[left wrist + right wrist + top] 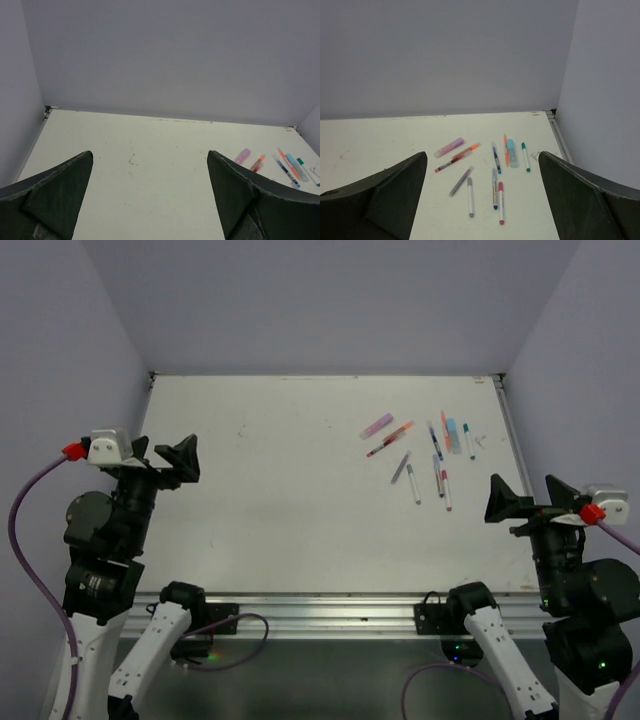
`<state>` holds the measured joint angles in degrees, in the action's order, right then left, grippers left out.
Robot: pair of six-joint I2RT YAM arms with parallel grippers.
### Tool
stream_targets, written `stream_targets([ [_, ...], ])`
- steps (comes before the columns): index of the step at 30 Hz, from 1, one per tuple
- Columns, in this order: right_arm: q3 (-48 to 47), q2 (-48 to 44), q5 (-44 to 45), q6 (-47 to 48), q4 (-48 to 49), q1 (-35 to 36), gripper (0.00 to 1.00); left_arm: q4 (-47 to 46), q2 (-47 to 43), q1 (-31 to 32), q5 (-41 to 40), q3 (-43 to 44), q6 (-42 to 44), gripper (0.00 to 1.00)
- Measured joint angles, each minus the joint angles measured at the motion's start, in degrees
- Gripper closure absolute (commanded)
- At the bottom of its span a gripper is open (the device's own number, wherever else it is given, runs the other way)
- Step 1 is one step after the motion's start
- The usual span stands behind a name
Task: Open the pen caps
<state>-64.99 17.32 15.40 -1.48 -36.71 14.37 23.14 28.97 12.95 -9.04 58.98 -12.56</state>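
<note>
I will next use my right gripper to grab the white pen by its body near the pen's end (416, 495) (471, 207) away from the grey cap. Then my left gripper can open it.
Several pens (420, 455) lie scattered flat on the white table (280, 490), back right. In the right wrist view I see a pink-purple highlighter (449, 147), an orange pen (466, 149), a dark red pen (445, 165), a light blue one (511, 152) and white pens with a teal cap (523, 146), a grey cap (469, 182) and a red cap (500, 187). The pen caps all sit on their pens. My right gripper (528, 502) (482, 155) hangs open, near and right of the pens. Far left, my left gripper (165, 462) (150, 155) is open and holds nothing.
Grey walls close the table in on the left, back and right. A metal rail (300, 610) runs along the near edge by the arm bases. A small scribble mark (480, 440) lies near the table's right edge, past the pens (257, 162).
</note>
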Motion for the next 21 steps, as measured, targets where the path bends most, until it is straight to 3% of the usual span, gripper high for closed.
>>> stream_targets([
  [10, -2.23, 15.96, -4.46, -4.70, -6.64, 0.00, 0.01, 0.57, 11.30, 0.00, 5.77, -1.18, -3.85, 0.00],
  [16, -1.18, 28.74, -4.63, -10.69, -11.80, 0.02, 0.01, 0.59, 18.80, 0.00, 9.77, -6.25, -5.11, 0.00],
  [21, -0.35, 41.27, -3.04, -14.14, -14.05, 0.00, 0.06, -1.53, 18.80, 0.00, 12.13, -12.61, -5.70, 0.00],
])
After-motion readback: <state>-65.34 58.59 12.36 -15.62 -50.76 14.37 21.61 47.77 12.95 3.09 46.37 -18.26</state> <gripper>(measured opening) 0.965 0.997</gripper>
